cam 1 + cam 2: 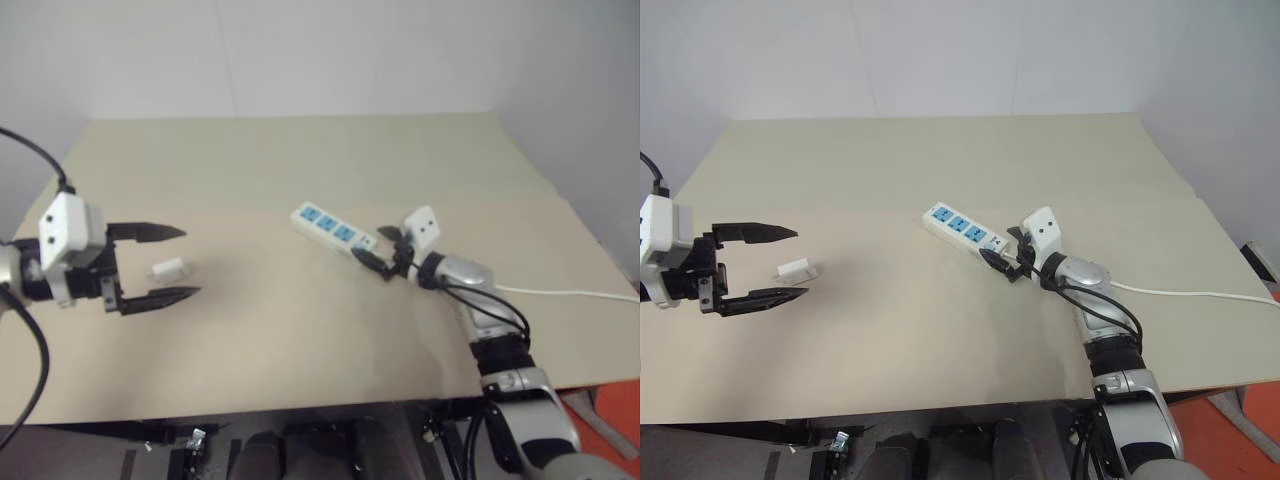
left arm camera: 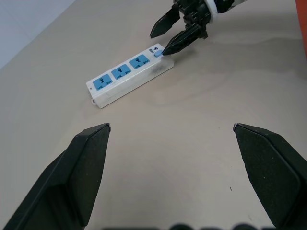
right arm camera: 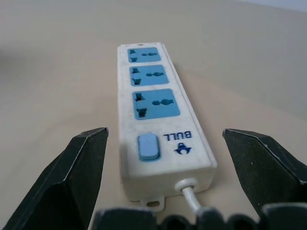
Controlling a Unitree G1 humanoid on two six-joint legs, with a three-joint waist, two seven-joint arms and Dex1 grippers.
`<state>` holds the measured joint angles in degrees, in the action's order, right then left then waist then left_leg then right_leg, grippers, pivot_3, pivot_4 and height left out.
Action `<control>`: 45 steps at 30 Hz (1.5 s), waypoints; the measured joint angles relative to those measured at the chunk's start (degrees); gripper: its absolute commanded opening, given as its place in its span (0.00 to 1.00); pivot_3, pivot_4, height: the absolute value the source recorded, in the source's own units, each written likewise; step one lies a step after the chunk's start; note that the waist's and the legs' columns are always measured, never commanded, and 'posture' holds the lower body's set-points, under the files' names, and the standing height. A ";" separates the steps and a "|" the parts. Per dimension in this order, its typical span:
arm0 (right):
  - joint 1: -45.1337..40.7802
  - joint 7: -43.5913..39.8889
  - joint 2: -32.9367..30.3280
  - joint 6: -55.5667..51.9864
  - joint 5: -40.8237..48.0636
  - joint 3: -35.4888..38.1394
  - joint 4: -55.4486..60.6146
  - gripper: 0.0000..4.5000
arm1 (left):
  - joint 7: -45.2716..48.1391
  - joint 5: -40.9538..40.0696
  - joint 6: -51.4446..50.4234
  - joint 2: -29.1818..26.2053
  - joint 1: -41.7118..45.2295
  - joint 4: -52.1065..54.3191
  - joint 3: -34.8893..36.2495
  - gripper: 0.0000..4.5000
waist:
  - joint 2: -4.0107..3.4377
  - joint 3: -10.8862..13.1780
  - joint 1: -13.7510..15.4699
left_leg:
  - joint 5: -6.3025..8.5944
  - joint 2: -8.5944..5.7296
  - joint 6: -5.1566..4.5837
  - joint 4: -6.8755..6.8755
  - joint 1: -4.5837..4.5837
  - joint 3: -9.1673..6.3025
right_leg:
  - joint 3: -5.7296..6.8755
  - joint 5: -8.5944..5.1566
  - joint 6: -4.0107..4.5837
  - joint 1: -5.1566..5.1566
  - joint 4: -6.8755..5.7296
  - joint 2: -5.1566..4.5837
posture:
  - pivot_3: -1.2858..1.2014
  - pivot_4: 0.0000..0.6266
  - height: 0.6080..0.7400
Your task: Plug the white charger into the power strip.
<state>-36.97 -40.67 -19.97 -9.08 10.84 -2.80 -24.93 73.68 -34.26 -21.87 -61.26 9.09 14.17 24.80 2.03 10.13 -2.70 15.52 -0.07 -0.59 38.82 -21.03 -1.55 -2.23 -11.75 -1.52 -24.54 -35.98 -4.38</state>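
Observation:
The power strip is a long bar (image 1: 334, 229) but narrow across. My right gripper will next grab it by the two sides of its switch end (image 1: 364, 246).
The white charger (image 1: 168, 269) lies on the tan table at the left. In the head views it shows between the two black fingers of my left gripper (image 1: 192, 262). That gripper is open wide, hovers over the table and points toward the power strip. The power strip (image 1: 333, 229), a white bar with three blue sockets, lies slantwise at mid-table. My right gripper (image 3: 165, 130) is open at the strip's switch end, one finger (image 3: 81, 172) on each side of it, not touching. The left wrist view shows the power strip (image 2: 129, 76) and the right gripper (image 2: 175, 33) beyond it.
The strip's thin white cord (image 1: 560, 293) runs from its switch end, under my right arm, to the table's right edge. The table (image 1: 300, 340) is bare tan board toward the front edge and behind the strip. A pale wall stands at the back.

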 measured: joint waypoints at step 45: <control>1.28 -20.98 4.23 16.18 -0.61 0.41 -13.39 0.77 | 1.36 -1.26 -0.25 -0.70 0.56 -0.76 0.69 1.00 | -0.06 0.04 -1.16 | 0.02 0.00 0.03 -0.07 0.00 -0.09 | 0.01 0.03 0.03 -0.06 -0.08 -0.01 | 0.52 0.24 1.00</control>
<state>-35.69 -61.65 -15.74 7.10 10.23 -2.40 -38.31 75.04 -35.51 -22.12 -61.96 9.66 13.40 25.49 1.96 10.17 -3.86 15.53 -0.06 -0.56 38.75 -21.03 -1.65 -2.22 -11.71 -1.49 -24.60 -36.06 -4.39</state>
